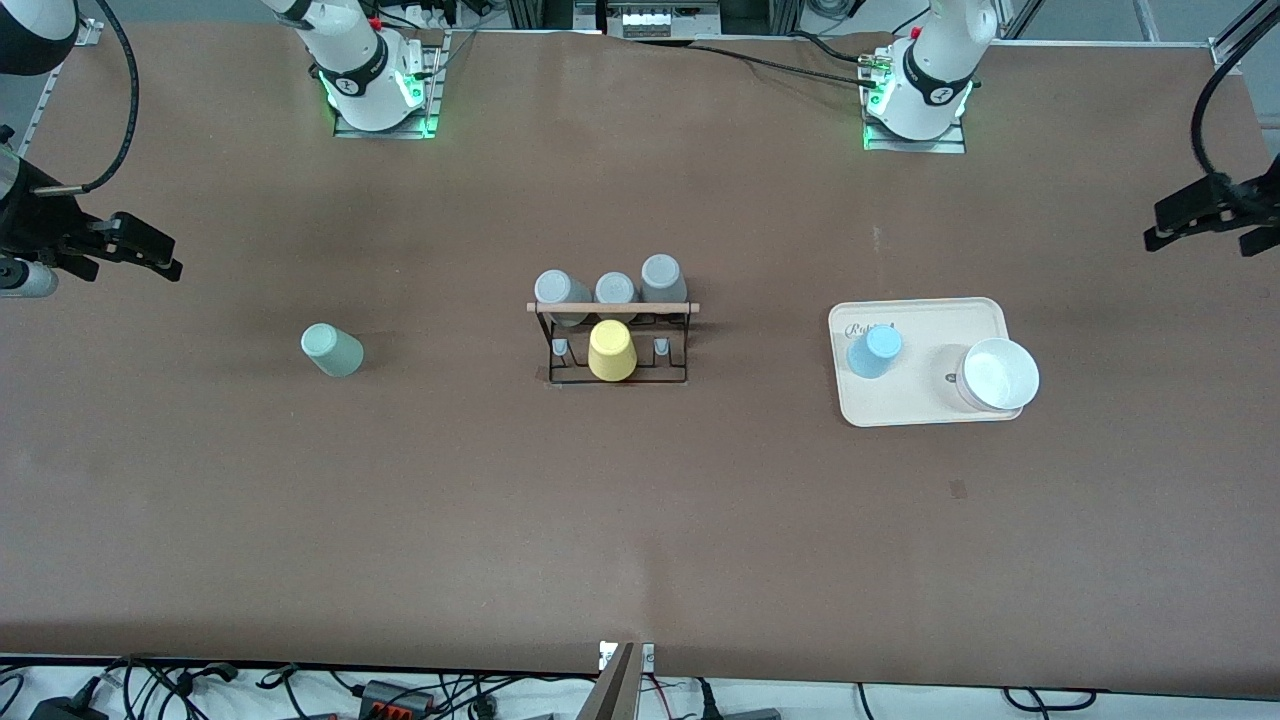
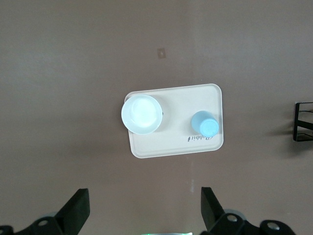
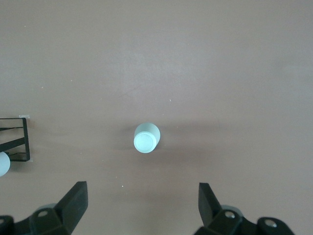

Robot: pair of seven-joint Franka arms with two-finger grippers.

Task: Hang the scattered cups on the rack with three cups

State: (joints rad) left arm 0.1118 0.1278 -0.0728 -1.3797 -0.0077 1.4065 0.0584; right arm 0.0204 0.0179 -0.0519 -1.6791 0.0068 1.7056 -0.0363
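Note:
My left gripper next needs to pick up the light blue cup by its closed bottom end to hang the cup on the rack.
The pale sage green cup point(image 1: 332, 350) stands on the bare table toward the right arm's end; it also shows in the right wrist view point(image 3: 146, 138). The light blue cup point(image 1: 875, 352) stands on the beige tray point(image 1: 925, 405) toward the left arm's end, and shows in the left wrist view point(image 2: 204, 124). The black wire rack point(image 1: 612, 372) with a wooden rod point(image 1: 612, 308) stands mid-table. It carries a yellow cup point(image 1: 611, 350) and three grey cups point(image 1: 615, 288). My right gripper point(image 1: 150, 255) point(image 3: 143, 196) is open, high beside the sage cup. My left gripper point(image 1: 1165, 235) point(image 2: 145, 200) is open, high beside the tray.
A white mug point(image 1: 998, 375) sits on the tray next to the blue cup, and shows in the left wrist view point(image 2: 142, 114). Two rack pegs point(image 1: 560, 348) beside the yellow cup are bare. The rack's edge shows in both wrist views point(image 2: 303, 122) point(image 3: 14, 139).

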